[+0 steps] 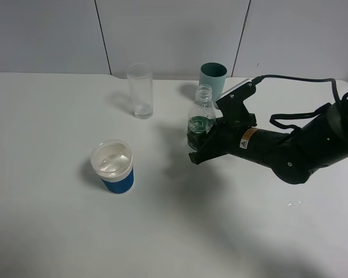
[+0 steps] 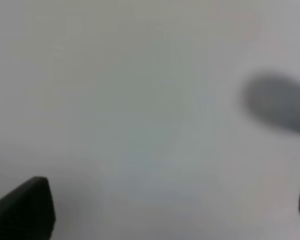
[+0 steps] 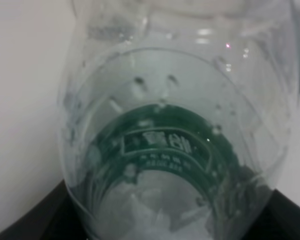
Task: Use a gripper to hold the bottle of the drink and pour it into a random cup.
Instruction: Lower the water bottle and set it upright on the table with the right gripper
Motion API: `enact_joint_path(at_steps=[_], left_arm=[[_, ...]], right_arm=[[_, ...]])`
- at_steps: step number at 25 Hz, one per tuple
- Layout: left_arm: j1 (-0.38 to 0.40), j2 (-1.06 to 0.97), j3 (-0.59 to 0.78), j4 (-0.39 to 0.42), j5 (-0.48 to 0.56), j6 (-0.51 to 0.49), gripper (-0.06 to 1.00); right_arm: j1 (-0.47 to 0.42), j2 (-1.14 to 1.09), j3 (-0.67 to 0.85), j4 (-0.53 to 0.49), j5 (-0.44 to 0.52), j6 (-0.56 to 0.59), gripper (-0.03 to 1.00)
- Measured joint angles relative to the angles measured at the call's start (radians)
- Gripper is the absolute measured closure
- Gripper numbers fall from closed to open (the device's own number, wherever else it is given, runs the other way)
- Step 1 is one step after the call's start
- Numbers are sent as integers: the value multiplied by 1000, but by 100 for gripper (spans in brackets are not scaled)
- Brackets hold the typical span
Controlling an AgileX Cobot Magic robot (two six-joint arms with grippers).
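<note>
The bottle is upright and its base is down at the white tabletop, so my right gripper should open.
The small clear bottle (image 1: pixel 201 119) with a dark green label and no cap is upright, to the right of the middle. My right gripper (image 1: pixel 200 145) is shut on its lower part. In the right wrist view the bottle (image 3: pixel 174 130) fills the frame, with the black fingers (image 3: pixel 20 225) at its sides. I cannot tell whether its base touches the table. The cup (image 1: pixel 113 166), with a blue band and a white rim, stands to the front left, well apart from the bottle. My left gripper (image 2: pixel 164 207) is open over bare table, and the high view does not show it.
A tall clear glass (image 1: pixel 140 91) stands at the back middle. A teal-green cup (image 1: pixel 213 77) stands just behind the bottle. The white table (image 1: pixel 58 231) reaches to a back edge near the wall. A cable (image 1: pixel 301 81) arches over the right arm.
</note>
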Motion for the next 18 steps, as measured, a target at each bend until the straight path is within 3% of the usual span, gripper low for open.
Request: enact_joint_path(at_steps=[11, 18], left_arm=[[0, 0, 0, 0, 0, 0, -5], [0, 0, 0, 0, 0, 0, -5]], right_arm=[[0, 2, 0, -18, -4, -7, 40], [0, 3, 0, -19, -15, -7, 14]])
